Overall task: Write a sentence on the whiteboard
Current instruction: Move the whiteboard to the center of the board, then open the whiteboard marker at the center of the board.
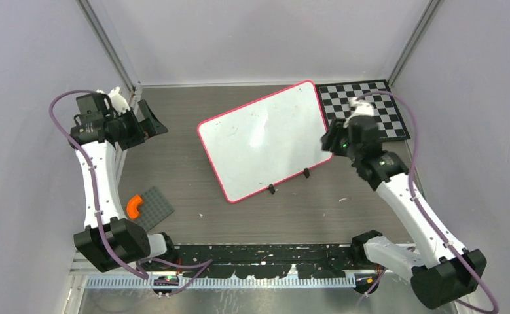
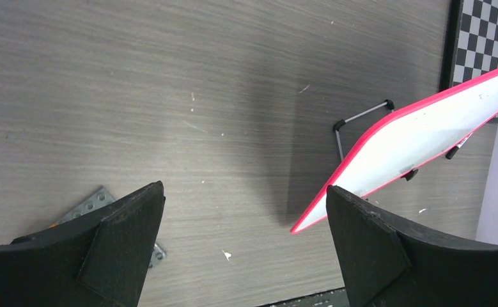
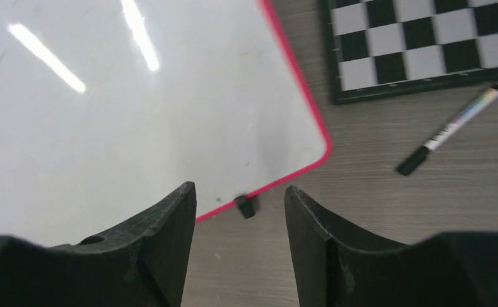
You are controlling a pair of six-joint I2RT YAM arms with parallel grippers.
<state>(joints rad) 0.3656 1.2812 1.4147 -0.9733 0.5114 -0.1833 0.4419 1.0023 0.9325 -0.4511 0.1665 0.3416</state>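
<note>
My right gripper will grab the marker by its white body, so its long black end is free to hand to my left gripper.
The whiteboard, white with a thin red-pink rim, stands tilted on black clip feet mid-table. Its face is blank in every view, so the sentence does not show. My right gripper hovers at the board's right edge, open with nothing between its fingers. In the right wrist view the right gripper hangs over the board's lower corner and one clip foot. A black marker lies loose on the table to the right. My left gripper is open and empty at the far left, away from the board.
A black-and-white checkerboard mat lies at the back right, beside the board with a gap between them. A grey studded plate with an orange piece sits near the left arm. The board's wire stand shows behind it. Walls close in on three sides.
</note>
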